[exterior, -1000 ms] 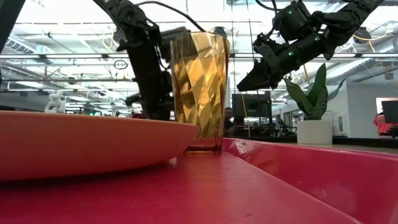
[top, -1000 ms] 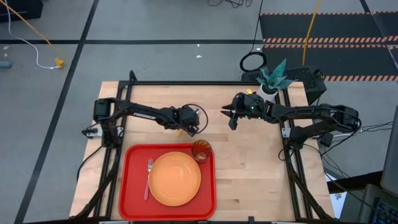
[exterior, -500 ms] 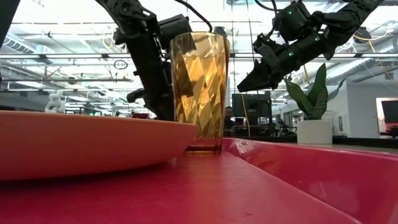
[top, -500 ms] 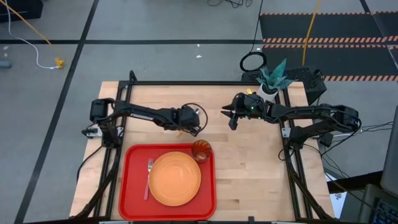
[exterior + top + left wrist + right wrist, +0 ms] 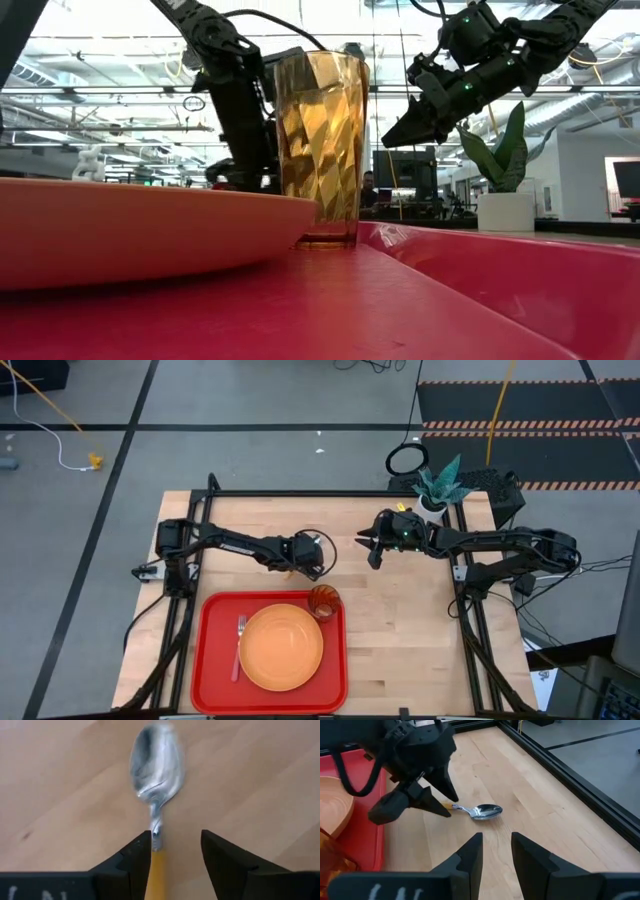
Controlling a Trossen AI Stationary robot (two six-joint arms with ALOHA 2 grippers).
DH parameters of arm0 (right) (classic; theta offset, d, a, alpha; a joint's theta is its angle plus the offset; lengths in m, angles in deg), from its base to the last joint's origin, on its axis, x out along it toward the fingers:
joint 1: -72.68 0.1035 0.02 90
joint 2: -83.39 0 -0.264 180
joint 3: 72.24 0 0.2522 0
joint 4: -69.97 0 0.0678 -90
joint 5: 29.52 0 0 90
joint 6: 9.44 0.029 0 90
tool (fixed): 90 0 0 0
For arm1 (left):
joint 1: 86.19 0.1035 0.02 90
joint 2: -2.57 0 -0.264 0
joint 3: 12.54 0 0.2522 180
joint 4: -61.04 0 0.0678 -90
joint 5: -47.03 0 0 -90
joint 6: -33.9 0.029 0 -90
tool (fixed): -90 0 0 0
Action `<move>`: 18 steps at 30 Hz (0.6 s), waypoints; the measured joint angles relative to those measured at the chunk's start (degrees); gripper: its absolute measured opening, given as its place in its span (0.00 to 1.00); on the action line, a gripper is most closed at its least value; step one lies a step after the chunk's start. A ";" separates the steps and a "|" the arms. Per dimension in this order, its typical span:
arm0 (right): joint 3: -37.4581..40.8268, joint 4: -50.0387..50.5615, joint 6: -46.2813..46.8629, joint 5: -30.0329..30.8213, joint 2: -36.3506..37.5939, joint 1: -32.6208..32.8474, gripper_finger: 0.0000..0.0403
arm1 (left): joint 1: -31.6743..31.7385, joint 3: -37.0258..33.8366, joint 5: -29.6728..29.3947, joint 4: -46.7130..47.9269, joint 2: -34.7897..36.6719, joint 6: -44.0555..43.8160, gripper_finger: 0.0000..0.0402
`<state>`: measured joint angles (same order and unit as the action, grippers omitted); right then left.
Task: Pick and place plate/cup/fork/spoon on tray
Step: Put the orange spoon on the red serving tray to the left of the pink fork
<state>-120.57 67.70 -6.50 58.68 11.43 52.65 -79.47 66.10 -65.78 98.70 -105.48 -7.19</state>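
Note:
The left gripper grabs the spoon by its handle just below the neck (image 5: pixel 157 857) next, to place the spoon on the tray.
The spoon (image 5: pixel 156 760), silver bowl and yellow handle, lies flat on the bare wood just beyond the tray's far edge. My left gripper (image 5: pixel 176 845) is low over it, open, its fingers pointing down on either side of the handle. The right wrist view shows the same spoon (image 5: pixel 481 811) and my left gripper (image 5: pixel 437 802). The red tray (image 5: pixel 210 660) carries the orange plate (image 5: pixel 281 647), the fork (image 5: pixel 240 645) to the plate's left and the amber cup (image 5: pixel 323 602) upright in its far right corner. My right gripper (image 5: pixel 372 550) hovers open above the table's far middle. My left gripper's fingers come from above and stand across the spoon's handle (image 5: pixel 158 865), just behind its neck. The handle runs close along the inner face of one finger (image 5: pixel 142 855). I cannot tell whether that finger touches it. The spoon lies flat on the table.
A small white pot with a green plant (image 5: pixel 435 495) stands at the table's far right corner. Black frame rails (image 5: pixel 330 493) run along the table's edges. Bare wood (image 5: pixel 400 630) stretches to the tray's right.
My left arm has swayed slightly toward the table's right and back while staying low over the spoon. The spoon, the things on the tray and my right gripper have kept their places.

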 joint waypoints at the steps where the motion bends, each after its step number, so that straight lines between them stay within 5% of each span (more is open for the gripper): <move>1: 0.00 0.00 0.00 0.00 0.02 0.00 0.23 | 0.19 -0.11 -0.01 0.68 -0.02 0.36 0.44; 13: 0.02 0.81 -0.59 0.01 0.00 0.11 0.23 | 3.11 0.00 2.29 -0.54 -2.57 4.92 0.44; 18: 0.02 0.68 -0.65 0.04 0.00 0.17 0.23 | 2.91 -0.01 2.69 -0.56 -2.55 5.31 0.36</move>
<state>-120.55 68.38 -7.15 58.72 11.43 52.82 -76.56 66.08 -63.09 98.14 -108.03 -1.88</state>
